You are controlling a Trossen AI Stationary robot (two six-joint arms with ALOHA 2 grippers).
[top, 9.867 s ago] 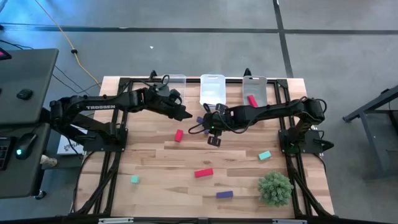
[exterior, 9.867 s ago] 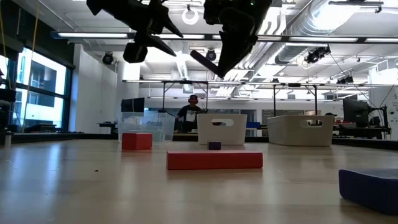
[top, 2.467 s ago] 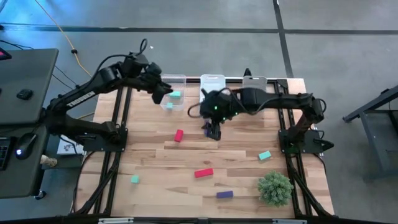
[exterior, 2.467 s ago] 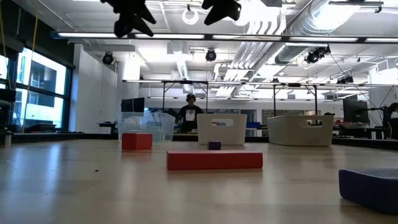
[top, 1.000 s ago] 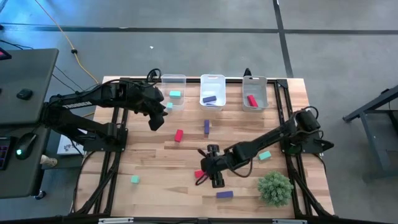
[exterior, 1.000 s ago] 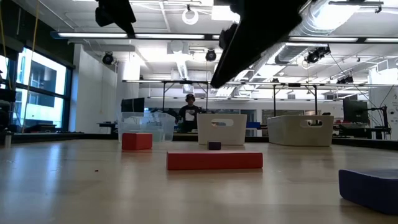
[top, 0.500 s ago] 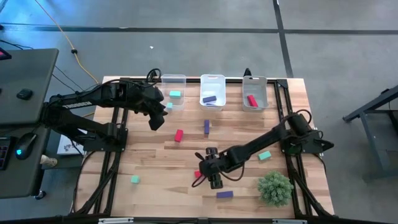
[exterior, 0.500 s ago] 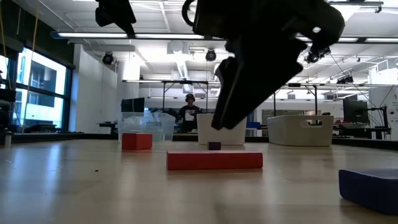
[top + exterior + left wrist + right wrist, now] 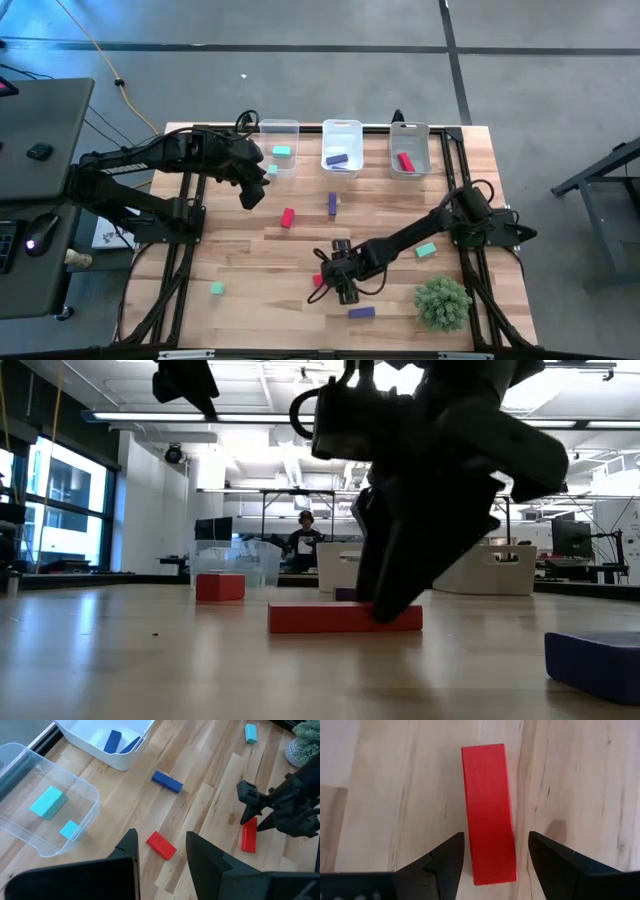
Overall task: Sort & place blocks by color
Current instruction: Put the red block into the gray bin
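Observation:
I should close my right gripper on the red bar now. Its fingers reach down beside both long sides of the bar, so they would hold it.
A red bar block (image 9: 487, 810) lies flat on the table near the middle front, also in the high view (image 9: 318, 281) and the low view (image 9: 330, 618). My right gripper (image 9: 495, 842) is open just above the table, pointing steeply down. Its fingers stand on either side of the bar's long sides, with a gap showing at each side. My left gripper (image 9: 250, 195) hangs open high over the far left part of the table, next to the clear bin (image 9: 281, 160) that holds teal blocks (image 9: 48, 802).
A white bin (image 9: 341, 145) with purple blocks and a grey bin (image 9: 409, 150) with a red block stand at the far edge. Loose on the table lie a red block (image 9: 288, 217), purple blocks (image 9: 332, 204) (image 9: 361, 312) and teal blocks (image 9: 426, 250) (image 9: 216, 288). A green plant ball (image 9: 441, 302) sits front right.
My right gripper has sunk toward the red bar, staying open, until its fingers stand on either side of it near the table top. The bar has not moved.

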